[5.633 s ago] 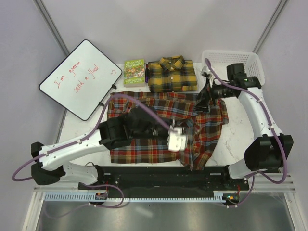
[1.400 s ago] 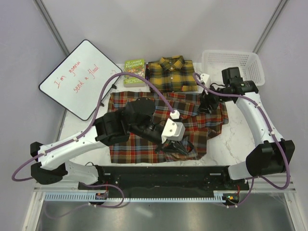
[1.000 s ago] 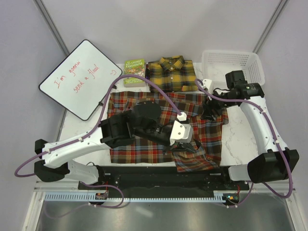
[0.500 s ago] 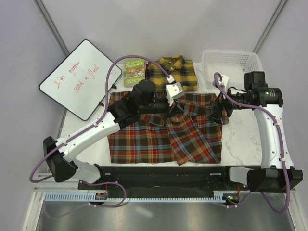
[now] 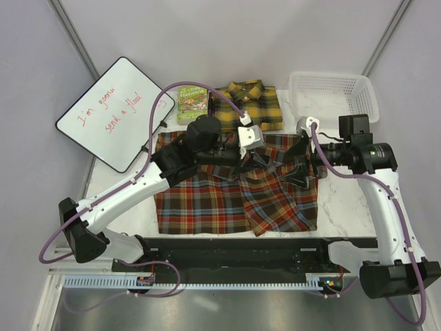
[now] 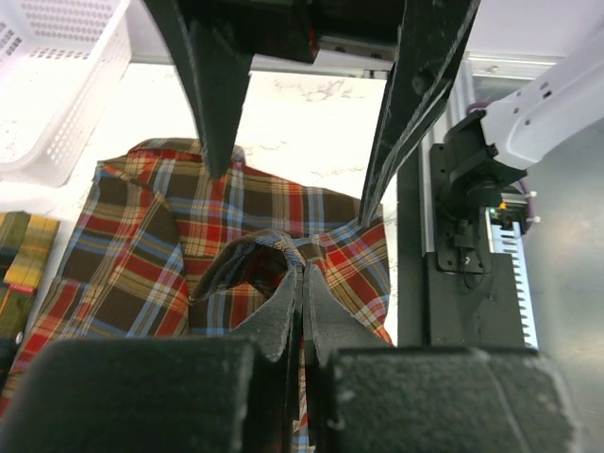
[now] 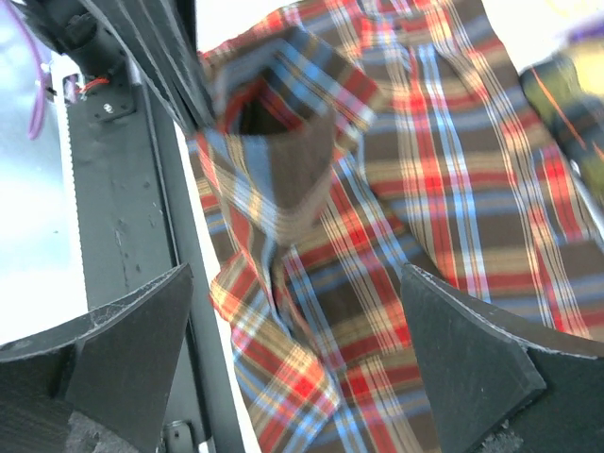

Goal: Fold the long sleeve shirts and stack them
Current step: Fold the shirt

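Note:
The red-brown shirt's lifted sleeve (image 5: 271, 167) (image 7: 276, 203) beside the held cuff will be grabbed next by my right gripper, so my left gripper is free to help fold.
The red-brown plaid shirt (image 5: 227, 196) lies spread on the white table in the top view, its right part folded over. My left gripper (image 5: 260, 160) is shut on a sleeve cuff of this shirt (image 6: 247, 266) and holds it lifted above the shirt's upper right. My right gripper (image 5: 297, 172) is open and empty, hovering just right of the held cuff; in the right wrist view its fingers (image 7: 118, 344) flank the plaid cloth (image 7: 396, 236) below. The yellow and black shirt (image 5: 247, 106) lies folded behind the red-brown one.
A white plastic basket (image 5: 332, 94) stands at the back right and shows in the left wrist view (image 6: 52, 85). A small green book (image 5: 192, 102) lies left of the yellow shirt. A whiteboard (image 5: 114, 110) lies at the back left. The black base rail (image 5: 234, 252) runs along the near edge.
My left gripper carried the sleeve from the middle of the shirt back toward its far edge. My right gripper moved toward the near edge and slightly up.

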